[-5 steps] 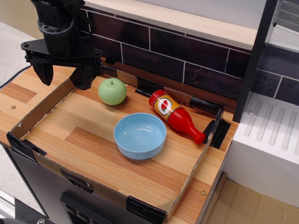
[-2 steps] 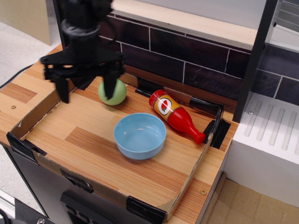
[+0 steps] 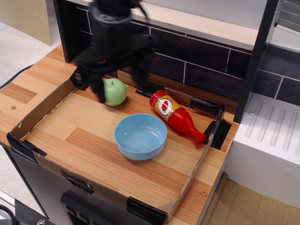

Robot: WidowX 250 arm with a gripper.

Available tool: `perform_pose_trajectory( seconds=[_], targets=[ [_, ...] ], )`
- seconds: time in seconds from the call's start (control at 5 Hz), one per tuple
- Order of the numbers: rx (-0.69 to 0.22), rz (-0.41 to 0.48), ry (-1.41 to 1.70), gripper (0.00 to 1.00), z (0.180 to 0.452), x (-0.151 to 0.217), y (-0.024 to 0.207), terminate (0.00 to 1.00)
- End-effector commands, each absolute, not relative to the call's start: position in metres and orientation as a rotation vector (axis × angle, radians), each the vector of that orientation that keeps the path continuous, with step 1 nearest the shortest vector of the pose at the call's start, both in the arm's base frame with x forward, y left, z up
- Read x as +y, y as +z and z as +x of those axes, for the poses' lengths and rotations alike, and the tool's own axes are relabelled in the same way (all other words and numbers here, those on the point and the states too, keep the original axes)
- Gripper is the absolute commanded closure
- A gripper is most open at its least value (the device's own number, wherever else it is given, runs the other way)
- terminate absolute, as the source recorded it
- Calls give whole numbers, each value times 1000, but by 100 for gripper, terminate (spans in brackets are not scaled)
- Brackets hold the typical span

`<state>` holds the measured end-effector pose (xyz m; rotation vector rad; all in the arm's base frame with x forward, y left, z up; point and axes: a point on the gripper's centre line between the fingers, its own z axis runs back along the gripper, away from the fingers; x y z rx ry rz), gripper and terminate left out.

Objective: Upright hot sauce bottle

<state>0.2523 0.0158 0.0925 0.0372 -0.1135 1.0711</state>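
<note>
The hot sauce bottle needs to stand upright on the bottle's base (image 3: 153, 98). My gripper should next grab it by its capped neck (image 3: 194, 134).
The hot sauce bottle (image 3: 176, 115) lies on its side at the back right of the cardboard tray (image 3: 47, 104), red cap pointing toward the right rim, yellow-orange label with the round emblem facing up. My black gripper (image 3: 121, 86) hangs open and empty above the back of the tray, blurred by motion. One finger (image 3: 99, 89) overlaps the left edge of the green apple, the other finger (image 3: 142, 78) is just left of the bottle's base. The gripper touches nothing.
A green apple (image 3: 115, 92) sits at the back of the tray, under the gripper. A light blue bowl (image 3: 140, 136) stands upright in the tray's middle, just in front of the bottle. A dark brick wall (image 3: 197, 61) runs behind; a white appliance (image 3: 272, 140) stands at the right.
The gripper has swept from the tray's back left corner to the right, now over the apple and close to the bottle's base. The bottle, bowl and apple have not moved.
</note>
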Motion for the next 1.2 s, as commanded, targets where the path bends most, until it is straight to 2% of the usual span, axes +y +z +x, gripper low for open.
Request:
perform_pose_trajectory(
  seconds=[0.0,0.2,0.4,0.6,1.0],
  targets=[
    [-179,-70,1136,0,266,-26,92,0],
    [-195,-102,1240,0,272,-45,81,0],
    [-126,-84,1324,0,272,-60,67,0],
    [-123,-85,1374,0,275,-70,55,0],
    [-143,-132,1463,0,286,-73,42,0]
  ],
)
